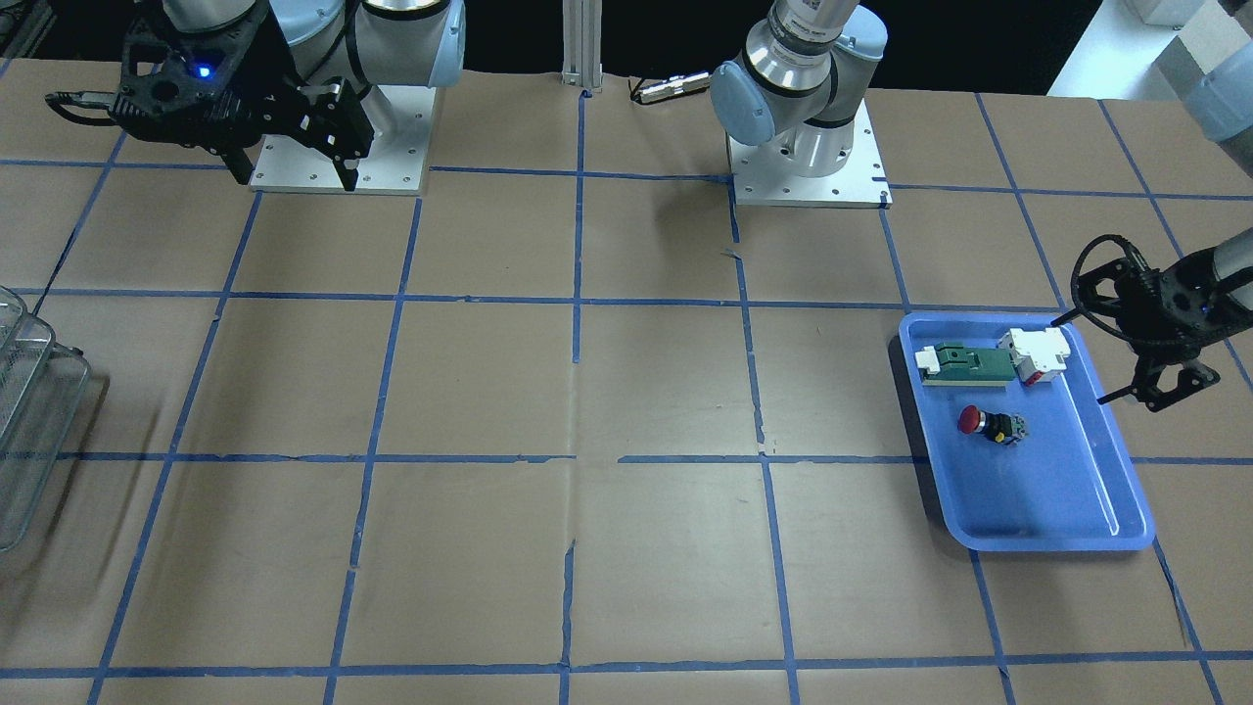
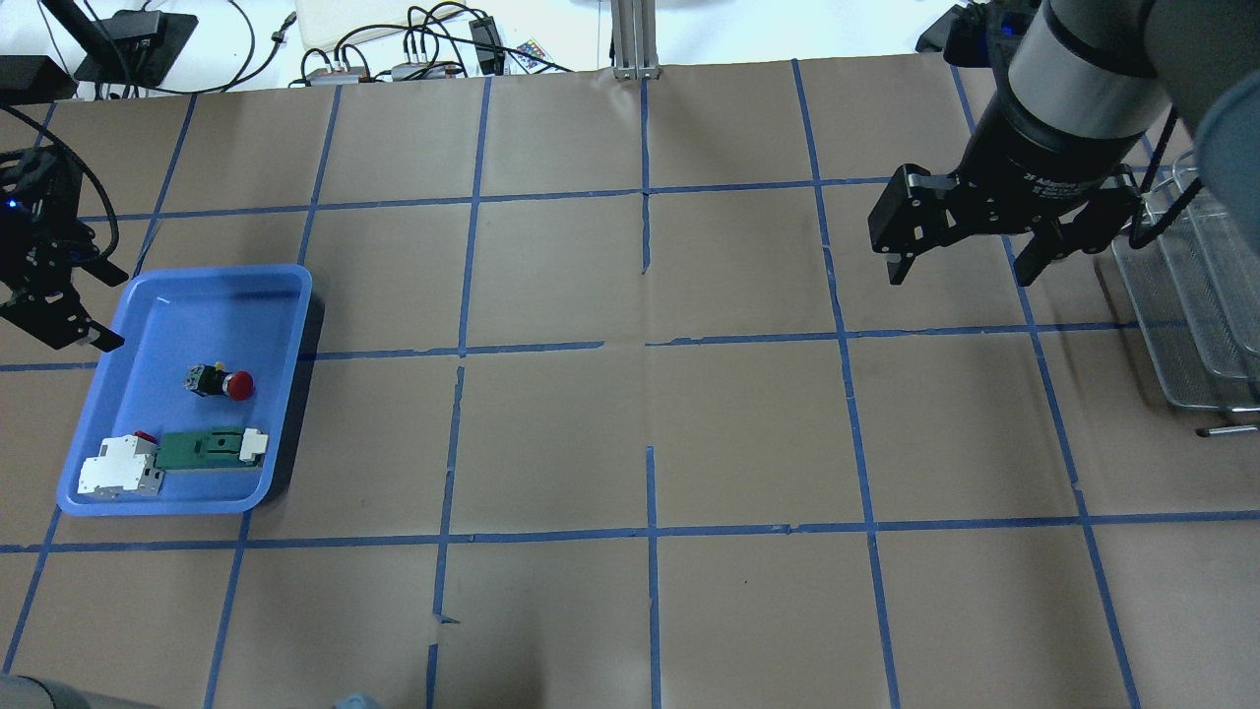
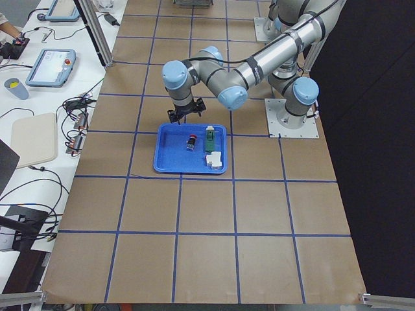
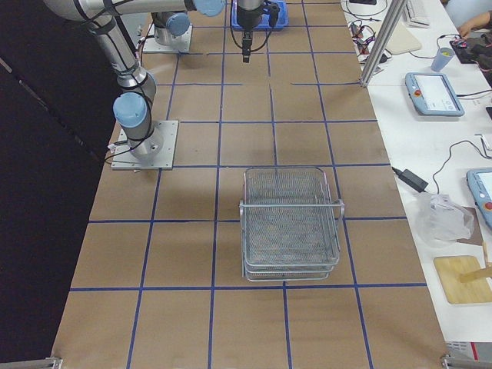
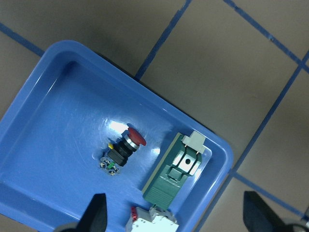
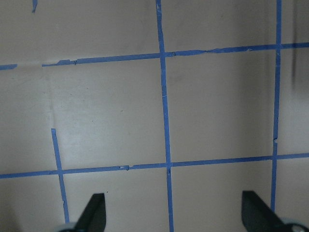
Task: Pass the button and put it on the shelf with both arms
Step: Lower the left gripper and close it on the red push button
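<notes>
I will grab the button by its boxy terminal end (image 1: 1011, 429) with my left gripper, across the flat sides, because the button's red cap (image 1: 970, 419) is round and flared.
The button (image 2: 221, 382), with a red cap and black body, lies on its side in the blue tray (image 2: 187, 276). It also shows in the front view (image 1: 987, 422) and the left wrist view (image 5: 123, 150). My left gripper (image 2: 106, 311) is open and empty, above the tray's outer edge and apart from the button; it also shows in the front view (image 1: 1080, 360). My right gripper (image 2: 962, 268) is open and empty, high over bare table beside the wire-mesh shelf (image 2: 1201, 295). The shelf stands whole in the right side view (image 4: 290, 223).
A green-and-white flat block (image 2: 209, 448) and a white-and-red block (image 2: 120, 468) lie in the tray's near end. The table is brown paper with a blue tape grid. Cables and boxes lie beyond the far edge (image 2: 394, 59).
</notes>
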`<move>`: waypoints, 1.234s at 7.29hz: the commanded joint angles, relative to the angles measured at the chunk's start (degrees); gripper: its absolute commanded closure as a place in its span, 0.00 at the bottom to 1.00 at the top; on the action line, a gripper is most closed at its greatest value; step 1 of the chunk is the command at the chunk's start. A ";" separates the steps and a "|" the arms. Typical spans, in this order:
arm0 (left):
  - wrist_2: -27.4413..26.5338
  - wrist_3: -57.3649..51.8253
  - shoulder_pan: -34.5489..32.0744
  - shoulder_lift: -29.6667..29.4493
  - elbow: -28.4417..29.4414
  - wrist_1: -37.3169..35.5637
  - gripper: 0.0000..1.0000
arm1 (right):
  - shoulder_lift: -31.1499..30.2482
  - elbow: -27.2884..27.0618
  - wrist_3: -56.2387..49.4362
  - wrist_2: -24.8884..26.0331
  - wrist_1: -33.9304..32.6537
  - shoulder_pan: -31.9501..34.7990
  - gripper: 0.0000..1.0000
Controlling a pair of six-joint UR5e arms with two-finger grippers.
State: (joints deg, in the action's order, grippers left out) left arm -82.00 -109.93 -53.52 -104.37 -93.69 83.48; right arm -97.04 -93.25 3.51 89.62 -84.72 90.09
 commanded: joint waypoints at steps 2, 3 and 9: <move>9.72 -25.61 5.26 -7.76 -1.05 -4.73 0.02 | 0.02 0.00 0.35 -0.06 0.00 0.00 0.00; 10.71 -30.73 5.53 -9.70 -1.05 -4.65 0.02 | 0.27 0.00 0.09 0.03 0.00 0.00 0.00; 10.13 -39.58 8.00 -17.35 -1.84 -3.06 0.04 | 0.28 0.00 0.17 0.03 0.00 0.00 0.00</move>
State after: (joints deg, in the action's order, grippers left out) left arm -69.50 -149.90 -45.50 -120.45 -95.54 80.23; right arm -96.68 -93.25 3.53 89.66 -84.73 90.09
